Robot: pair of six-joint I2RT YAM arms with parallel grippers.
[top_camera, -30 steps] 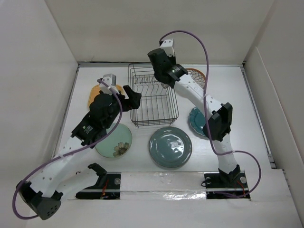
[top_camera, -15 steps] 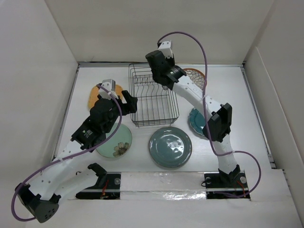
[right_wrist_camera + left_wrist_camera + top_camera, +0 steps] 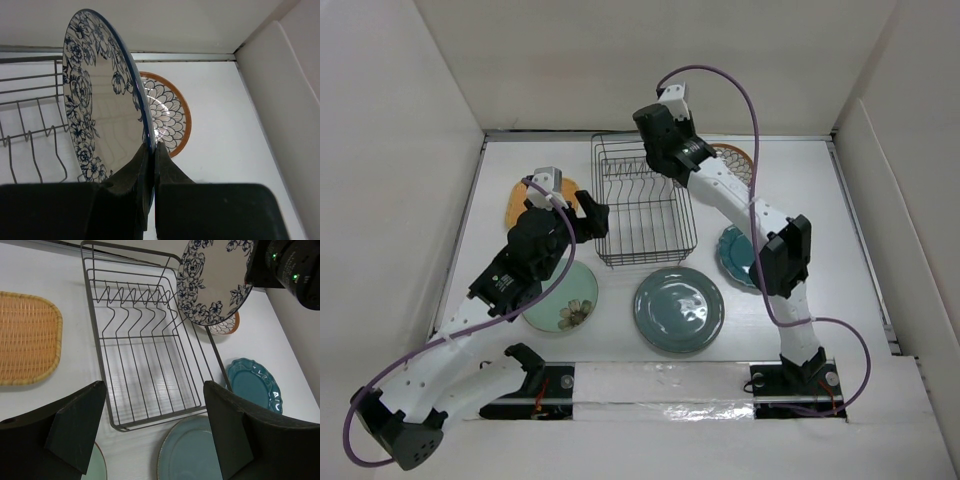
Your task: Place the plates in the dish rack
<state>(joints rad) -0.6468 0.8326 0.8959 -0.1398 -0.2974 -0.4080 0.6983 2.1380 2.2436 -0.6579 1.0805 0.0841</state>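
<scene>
The white plate is above the far corner of the rack, still too high over the wire slots. It would miss if my right gripper let go now, so I will lower it about 8 cm and move it about 3 cm to the left first.
The black wire dish rack (image 3: 645, 215) stands at the back middle with no plates in it; it also shows in the left wrist view (image 3: 95, 335) and the right wrist view (image 3: 30, 77). My right gripper (image 3: 151, 150) is shut on the rim of the white plate with blue pattern (image 3: 100, 115), holding it on edge above the rack's far right corner (image 3: 212, 280). My left gripper (image 3: 155, 435) is open and empty, just left of the rack (image 3: 590, 215). The orange-brown plate with white petals (image 3: 170, 120) lies flat behind the held plate.
The teal scalloped plate (image 3: 732, 255) lies right of the rack. The large grey-green plate (image 3: 678, 309) lies in front of it. The pale mint plate (image 3: 560, 297) lies front left. The orange rounded-square wicker tray (image 3: 520, 200) lies left. White walls enclose the table.
My left gripper has drawn back a little to the left, away from the rack's left side. My right gripper, still holding the blue-patterned plate, swayed slightly left and back.
</scene>
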